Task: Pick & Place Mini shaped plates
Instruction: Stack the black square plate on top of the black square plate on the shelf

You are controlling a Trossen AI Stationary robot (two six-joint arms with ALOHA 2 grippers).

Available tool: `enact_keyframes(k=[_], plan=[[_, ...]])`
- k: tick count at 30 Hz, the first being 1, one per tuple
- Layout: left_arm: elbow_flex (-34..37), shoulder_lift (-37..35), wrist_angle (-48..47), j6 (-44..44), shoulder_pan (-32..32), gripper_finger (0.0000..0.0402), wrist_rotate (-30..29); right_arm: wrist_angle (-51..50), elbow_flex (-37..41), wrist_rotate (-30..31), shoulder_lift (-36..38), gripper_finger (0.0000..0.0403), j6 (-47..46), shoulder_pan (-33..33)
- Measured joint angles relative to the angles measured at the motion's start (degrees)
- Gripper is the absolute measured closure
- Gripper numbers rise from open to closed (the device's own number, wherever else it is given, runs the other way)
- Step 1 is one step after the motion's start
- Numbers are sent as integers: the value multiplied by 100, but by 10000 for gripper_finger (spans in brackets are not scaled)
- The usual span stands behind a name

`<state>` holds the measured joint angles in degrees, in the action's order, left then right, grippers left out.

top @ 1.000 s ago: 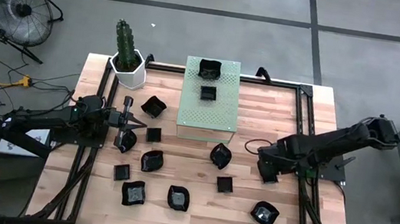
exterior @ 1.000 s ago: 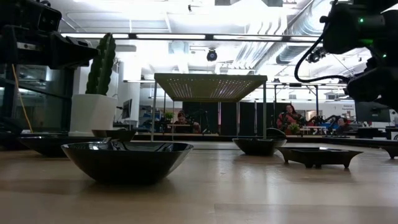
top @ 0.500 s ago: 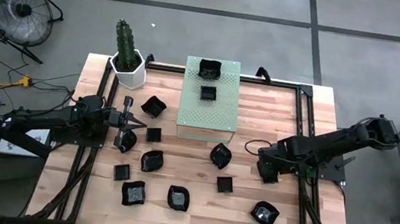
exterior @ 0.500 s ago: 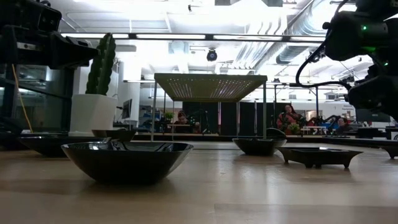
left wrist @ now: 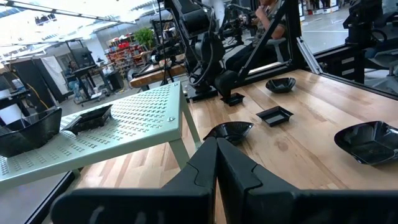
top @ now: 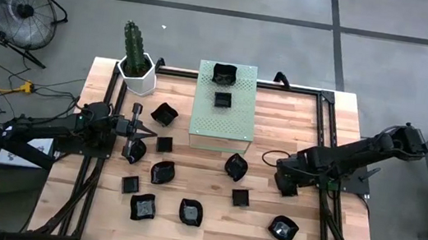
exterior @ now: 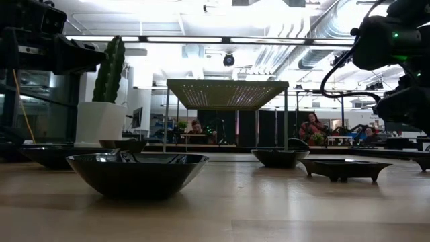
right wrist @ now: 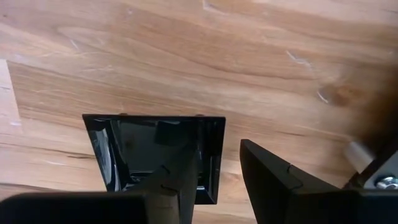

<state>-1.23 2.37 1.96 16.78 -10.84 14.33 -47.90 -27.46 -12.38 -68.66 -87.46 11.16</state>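
Observation:
I need to place the small square plate on the pale green perforated shelf, so next I should grab it by its raised rim with my right gripper.
Several small glossy black plates lie on the wooden table (top: 280, 120), and two stand on the pale green perforated block (top: 222, 129): a bowl-like one (top: 224, 74) and a flat square one (top: 222, 100). My right gripper (top: 287, 185) is open, pointing down over a small square plate (right wrist: 152, 152) at the table's right. One finger (right wrist: 180, 180) is over the plate's inside and the other finger (right wrist: 267, 177) is outside its rim. My left gripper (top: 151, 132) is shut and empty and hovers level at the table's left, above a plate (top: 134, 151). My right gripper comes from above, pointing down, with its fingers on either side of one edge (right wrist: 219, 155) of the square plate. The plate lies flat on the table. I cannot tell whether the fingers touch it.
A white hexagonal pot with a cactus (top: 136, 68) stands at the far left corner. Loose plates lie near the block (top: 235, 166), toward the near edge (top: 191, 211) and at the near right (top: 283, 227). A black frame (top: 326, 118) runs along the table's edges.
My right gripper has gone down a little toward the square plate. The plates have stayed where they were.

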Motion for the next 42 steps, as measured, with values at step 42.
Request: enact_keyframes(k=[42], plan=[[1, 0, 1, 2, -1, 399, 0, 70, -107, 44, 380, 402, -4, 11]])
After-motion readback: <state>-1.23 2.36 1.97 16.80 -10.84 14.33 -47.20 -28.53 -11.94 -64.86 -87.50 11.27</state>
